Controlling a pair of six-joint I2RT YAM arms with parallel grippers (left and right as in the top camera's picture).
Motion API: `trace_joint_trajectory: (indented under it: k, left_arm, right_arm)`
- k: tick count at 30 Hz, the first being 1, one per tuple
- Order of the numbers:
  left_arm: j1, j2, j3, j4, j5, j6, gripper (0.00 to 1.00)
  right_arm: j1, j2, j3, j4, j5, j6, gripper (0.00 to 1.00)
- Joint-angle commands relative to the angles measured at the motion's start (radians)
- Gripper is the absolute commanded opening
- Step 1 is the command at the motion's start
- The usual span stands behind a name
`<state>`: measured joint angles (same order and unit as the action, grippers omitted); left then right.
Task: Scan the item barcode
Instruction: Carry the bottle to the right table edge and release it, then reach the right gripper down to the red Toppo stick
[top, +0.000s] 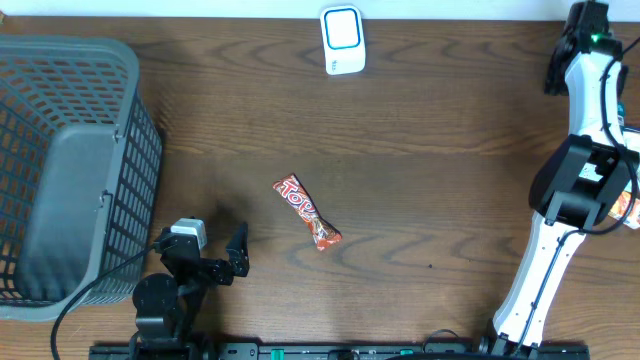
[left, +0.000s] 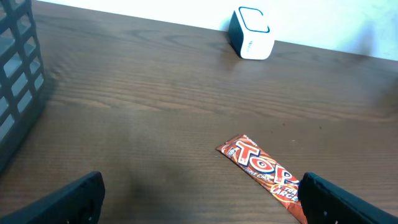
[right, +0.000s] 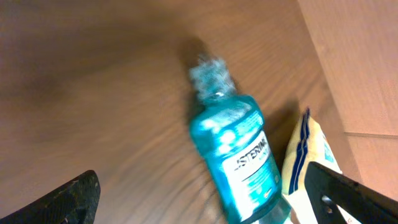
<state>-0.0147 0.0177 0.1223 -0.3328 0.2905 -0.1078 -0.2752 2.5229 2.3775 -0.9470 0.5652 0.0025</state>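
Note:
The Top candy bar shows no barcode on its upper side and has to be picked up for scanning, so my right gripper should next grab the bar across its middle (top: 308, 212) by the long edges.
A red and orange Top candy bar (top: 307, 211) lies flat mid-table; in the left wrist view it (left: 264, 169) lies just ahead and to the right, its near end beside the right finger. The white scanner with a blue-ringed face (top: 342, 38) (left: 252, 33) stands at the table's far edge. My left gripper (top: 212, 256) (left: 199, 200) is raised at the front left, open and empty. My right gripper (right: 211, 200) hangs open at the far right over a blue Listerine mouthwash bottle (right: 239, 158) that lies on the table, blurred, between the spread fingers without touching them.
A grey mesh basket (top: 70, 170) (left: 15, 74) fills the left side. A white, yellow and blue packet (right: 308, 155) lies beside the bottle. An orange packet (top: 628, 208) shows at the right edge under the right arm (top: 585, 185).

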Motion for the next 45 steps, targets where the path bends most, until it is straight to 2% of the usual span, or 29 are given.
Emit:
trace_joint_trajectory:
  k: [1,7,10,13,18,20,23,28,33,37,45]
  left_arm:
    - [0.004,-0.001,-0.015,-0.019,0.015,-0.002,0.98]
    - [0.004,-0.001,-0.015,-0.019,0.015,-0.002,0.99]
    - [0.004,-0.001,-0.015,-0.019,0.015,-0.002,0.98]
    - [0.004,-0.001,-0.015,-0.019,0.015,-0.002,0.98]
    - [0.004,-0.001,-0.015,-0.019,0.015,-0.002,0.98]
    - [0.004,-0.001,-0.015,-0.019,0.015,-0.002,0.98]
    - [0.004,-0.001,-0.015,-0.019,0.015,-0.002,0.98]
    - [0.004,-0.001,-0.015,-0.019,0.015,-0.002,0.98]
    - [0.004,-0.001,-0.015,-0.019,0.015,-0.002,0.98]
    - [0.004,-0.001,-0.015,-0.019,0.015,-0.002,0.98]
    - [0.004,-0.001,-0.015,-0.019,0.015,-0.002,0.98]
  right_arm:
    - [0.042,-0.173,0.010,-0.029,-0.288,0.077,0.99]
    - [0.142,-0.307,0.010,-0.171,-1.141,0.087,0.99]
    - [0.248,-0.312,0.010,-0.248,-1.329,0.086,0.99]
    - [0.373,-0.312,0.002,-0.335,-1.262,0.042,0.99]
    - [0.608,-0.312,-0.006,-0.486,-0.947,0.034,0.98]
    - [0.719,-0.312,-0.025,-0.513,-0.821,0.034,0.98]
    - [0.837,-0.312,-0.084,-0.501,-0.758,0.034,0.95]
    - [0.997,-0.312,-0.288,-0.359,-0.677,0.043,0.88]
    - [1.097,-0.312,-0.462,-0.215,-0.555,0.079,0.80]
    - [1.151,-0.312,-0.504,-0.185,-0.439,0.148,0.76]
    - [1.209,-0.312,-0.636,-0.030,-0.278,0.159,0.69]
